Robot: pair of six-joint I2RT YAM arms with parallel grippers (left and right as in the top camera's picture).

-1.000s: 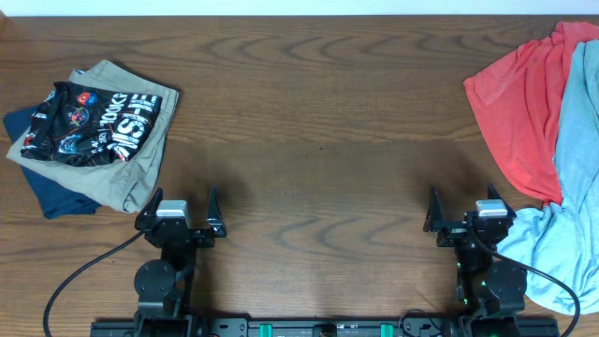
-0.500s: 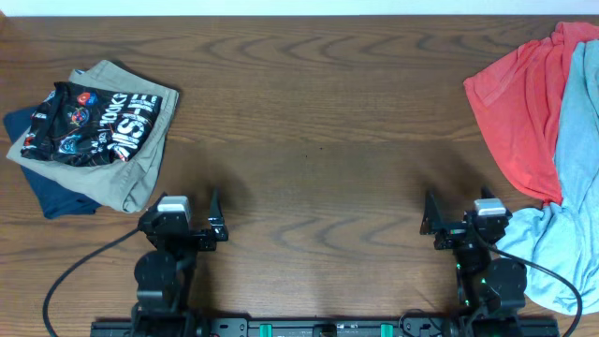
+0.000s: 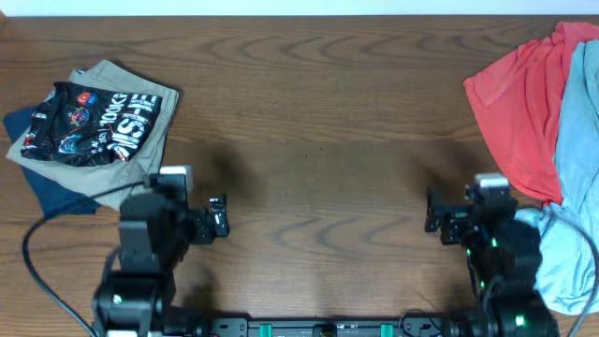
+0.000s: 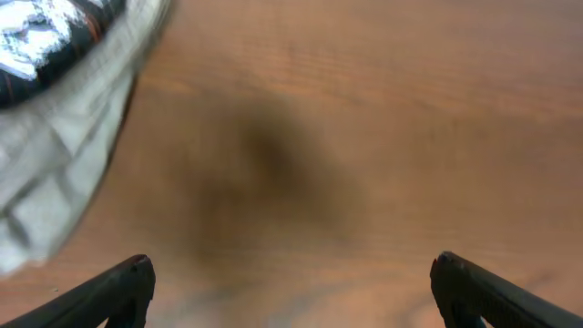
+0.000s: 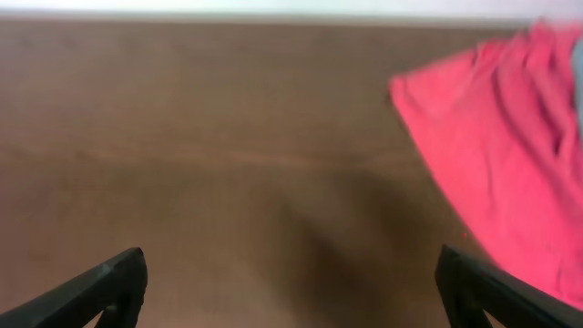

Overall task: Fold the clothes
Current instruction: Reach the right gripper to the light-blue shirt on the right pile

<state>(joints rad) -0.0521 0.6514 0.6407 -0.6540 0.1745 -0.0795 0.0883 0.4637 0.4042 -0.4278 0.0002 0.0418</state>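
Note:
Next, my right gripper will grab the light-blue T-shirt [image 3: 573, 187] by its edge facing the empty wood, to draw it off the red T-shirt for folding.
A coral-red T-shirt [image 3: 519, 103] lies crumpled at the table's far right, and a pale light-blue T-shirt [image 3: 573, 187] drapes over its right side. The red shirt also shows in the right wrist view [image 5: 510, 137]. My right gripper [image 3: 477, 213] is open and empty over bare wood, just left of the blue shirt's lower part; its jaws stand wide apart in the right wrist view [image 5: 290, 269]. My left gripper [image 3: 178, 208] is open and empty over bare wood in the left wrist view [image 4: 291, 273], right of the folded pile.
A folded pile sits at the left: a black printed garment [image 3: 94, 122] on a khaki one [image 3: 131, 173] on a navy one [image 3: 51, 192]. The khaki edge [image 4: 64, 164] shows at the left of the left wrist view. Dark wood table [image 3: 318, 112] spans the middle.
Both arms have lifted and reached a little farther over the table from their rest pose near the front edge. Both grippers stay open. The clothes have not moved.

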